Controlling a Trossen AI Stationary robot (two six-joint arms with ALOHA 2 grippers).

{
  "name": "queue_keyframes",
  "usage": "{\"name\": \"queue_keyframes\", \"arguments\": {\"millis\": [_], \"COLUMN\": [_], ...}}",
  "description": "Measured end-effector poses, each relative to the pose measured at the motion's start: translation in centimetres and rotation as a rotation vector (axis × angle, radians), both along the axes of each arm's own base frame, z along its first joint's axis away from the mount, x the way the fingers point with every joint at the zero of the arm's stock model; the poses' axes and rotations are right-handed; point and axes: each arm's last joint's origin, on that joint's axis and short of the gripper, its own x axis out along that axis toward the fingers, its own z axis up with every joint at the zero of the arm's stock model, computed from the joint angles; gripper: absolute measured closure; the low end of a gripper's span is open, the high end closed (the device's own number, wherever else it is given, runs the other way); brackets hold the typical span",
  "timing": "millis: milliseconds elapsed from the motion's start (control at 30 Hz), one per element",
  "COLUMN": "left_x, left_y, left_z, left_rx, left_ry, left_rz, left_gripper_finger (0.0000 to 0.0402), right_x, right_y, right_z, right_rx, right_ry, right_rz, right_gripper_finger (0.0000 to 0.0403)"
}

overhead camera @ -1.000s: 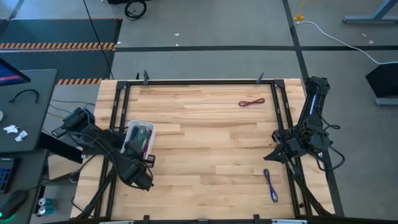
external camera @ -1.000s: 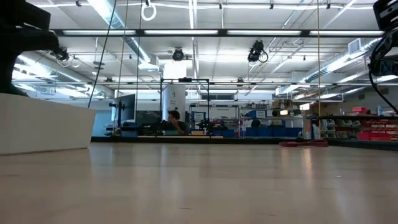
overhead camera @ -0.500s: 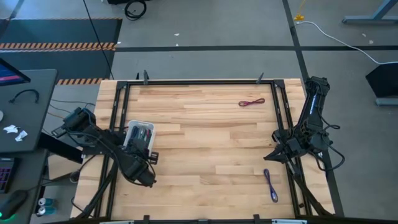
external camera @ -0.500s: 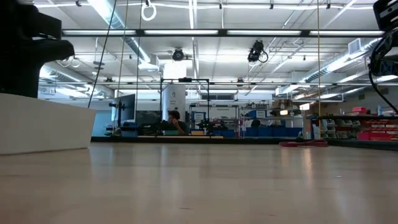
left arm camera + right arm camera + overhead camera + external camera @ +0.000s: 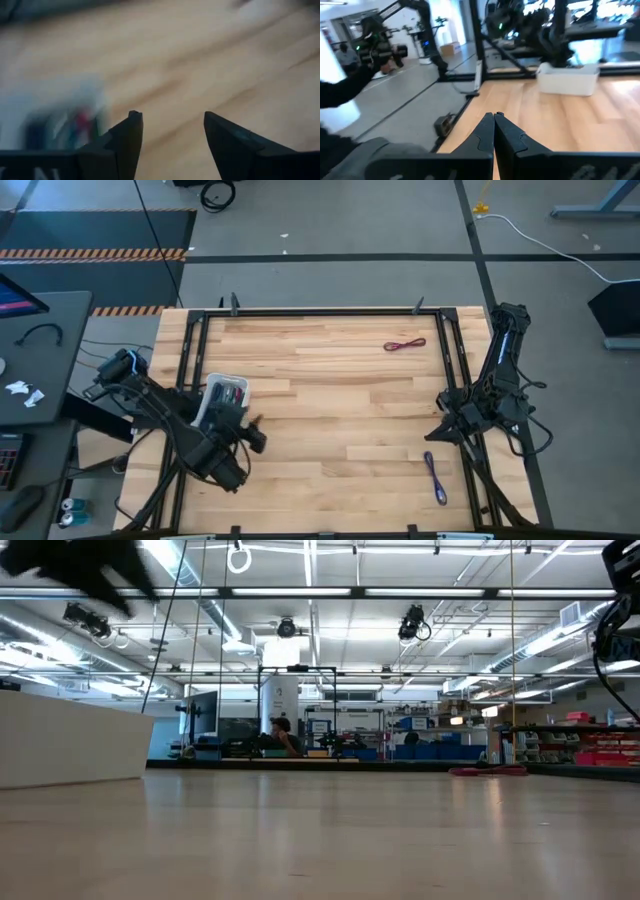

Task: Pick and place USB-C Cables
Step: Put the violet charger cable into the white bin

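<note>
My right gripper next needs to grab the folded parts of the purple cable, so that it can pass the purple cable point(image 5: 435, 477) to my left gripper, the one that will carry it to the white tray point(image 5: 211, 385).
A white tray point(image 5: 211, 385) stands at the table's left and holds several USB-C cables point(image 5: 230, 394), red and green among them. A maroon cable point(image 5: 404, 345) lies loose at the far right, and a purple cable point(image 5: 435, 477) near the front right edge. My left gripper point(image 5: 252, 435) hovers open just beyond the tray's near right corner, with nothing between its fingers point(image 5: 131, 131). In its wrist view the tray point(image 5: 50, 107) is a blur off to one side. My right gripper point(image 5: 432, 432) waits shut at the right, above the purple cable.
The black frame rails point(image 5: 320, 311) run along the table's edges. Bare wood fills the middle of the table point(image 5: 340, 410). In the low view the tray's wall point(image 5: 60, 745) rises at the left, and the maroon cable point(image 5: 488, 770) lies far off on the right.
My left gripper has opened, risen from over the tray's near end, and swung a little toward the table's right. The tray and the loose cables lie as before.
</note>
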Motion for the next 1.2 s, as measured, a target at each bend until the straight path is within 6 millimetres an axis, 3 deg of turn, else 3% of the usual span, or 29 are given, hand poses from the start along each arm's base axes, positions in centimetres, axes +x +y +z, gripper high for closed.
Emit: {"name": "queue_keyframes", "arguments": {"millis": [133, 233, 400, 600, 800, 1033, 1200], "left_x": [2.2, 4.1, 7.7, 11.6, 14.0, 15.3, 15.7], "left_y": [-1.2, -1.9, -2.0, -0.6, 1.6, 3.8, 4.5], "left_z": [0.9, 1.1, 0.3, -2.0, -4.1, -5.2, -5.7], "left_rx": [0.262, 0.392, 0.467, 0.474, 0.448, 0.424, 0.431], "left_ry": [-0.195, -0.242, -0.213, -0.148, -0.08, -0.045, -0.019], "left_rz": [-0.17, -0.204, -0.233, -0.257, -0.266, -0.242, -0.232], "left_gripper_finger": [0.0204, 0.0215, 0.0228, 0.0229, 0.023, 0.023, 0.023], "right_x": [-0.1, -0.1, 0.0, 1.0, 2.4, 4.4, 4.9], "right_y": [0.3, 0.4, 0.4, 0.9, 1.4, 1.9, 3.3], "right_z": [-0.4, -0.5, -0.6, -1.6, -3.5, -3.7, -5.1], "right_rx": [0.03, 0.079, 0.126, 0.199, 0.324, 0.302, 0.315], "right_ry": [0.052, 0.083, 0.115, 0.218, 0.498, 1.0, 1.322], "right_rz": [0.1, 0.136, 0.119, 0.054, -0.021, -0.351, -0.357], "right_gripper_finger": [0.0397, 0.0397, 0.0398, 0.04, 0.0401, 0.0402, 0.0384]}}
